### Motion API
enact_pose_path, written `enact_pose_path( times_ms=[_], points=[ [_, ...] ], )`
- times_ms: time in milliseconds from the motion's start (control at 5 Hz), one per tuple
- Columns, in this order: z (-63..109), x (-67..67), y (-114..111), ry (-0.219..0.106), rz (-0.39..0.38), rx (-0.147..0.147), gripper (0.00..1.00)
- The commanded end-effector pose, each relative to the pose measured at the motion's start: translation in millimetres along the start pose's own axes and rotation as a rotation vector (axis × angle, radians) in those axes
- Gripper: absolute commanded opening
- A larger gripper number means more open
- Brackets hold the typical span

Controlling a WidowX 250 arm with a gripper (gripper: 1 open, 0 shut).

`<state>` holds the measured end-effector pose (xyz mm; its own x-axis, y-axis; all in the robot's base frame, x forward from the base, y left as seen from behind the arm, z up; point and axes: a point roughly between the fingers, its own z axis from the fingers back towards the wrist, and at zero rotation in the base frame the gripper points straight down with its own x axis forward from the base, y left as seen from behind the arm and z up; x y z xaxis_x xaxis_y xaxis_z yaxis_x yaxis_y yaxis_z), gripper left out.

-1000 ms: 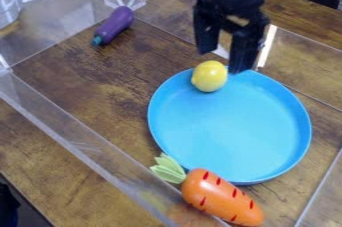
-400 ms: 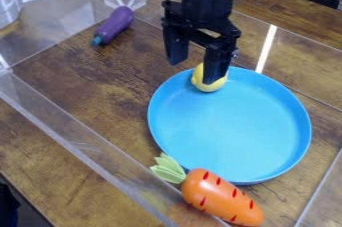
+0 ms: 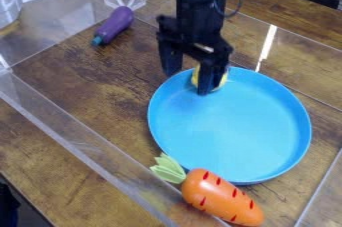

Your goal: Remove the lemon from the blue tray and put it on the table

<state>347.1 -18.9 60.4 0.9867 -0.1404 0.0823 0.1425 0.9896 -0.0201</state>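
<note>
One finger is in front of the yellow lemon and the other over the brown tabletop, so it is too early to close; my gripper should first move about 5 cm across, to bring the lemon between its fingers, and lower about 2 cm, then close.
The lemon (image 3: 202,75) sits on the far left rim area of the blue tray (image 3: 247,131), mostly hidden by the gripper. My gripper (image 3: 195,69) points straight down over it, open, with one dark finger over the brown tabletop and the other in front of the lemon. I cannot tell whether the fingers touch it. The tray rests on the brown wooden table (image 3: 80,86).
An orange carrot (image 3: 218,195) with green leaves lies in front of the tray. A purple eggplant (image 3: 114,25) lies at the far left. Clear plastic walls (image 3: 60,121) run along the table's left and front edges.
The gripper has moved left and down and rolled a little. It was beside and above the lemon; now one of its open fingers is in front of the lemon. The lemon has not moved.
</note>
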Motion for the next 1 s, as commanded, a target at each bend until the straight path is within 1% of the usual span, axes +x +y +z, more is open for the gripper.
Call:
enact_pose_path(
  times_ms=[0, 200, 400, 800],
  points=[
    [6.2, 15.4, -6, -0.058, -0.019, 0.009, 1.00],
    [13.2, 29.0, -5, -0.089, -0.018, 0.016, 1.00],
    [11.6, 29.1, 1, -0.092, -0.042, 0.025, 1.00],
    [9.5, 27.8, 14, -0.096, -0.082, 0.033, 1.00]
  ],
)
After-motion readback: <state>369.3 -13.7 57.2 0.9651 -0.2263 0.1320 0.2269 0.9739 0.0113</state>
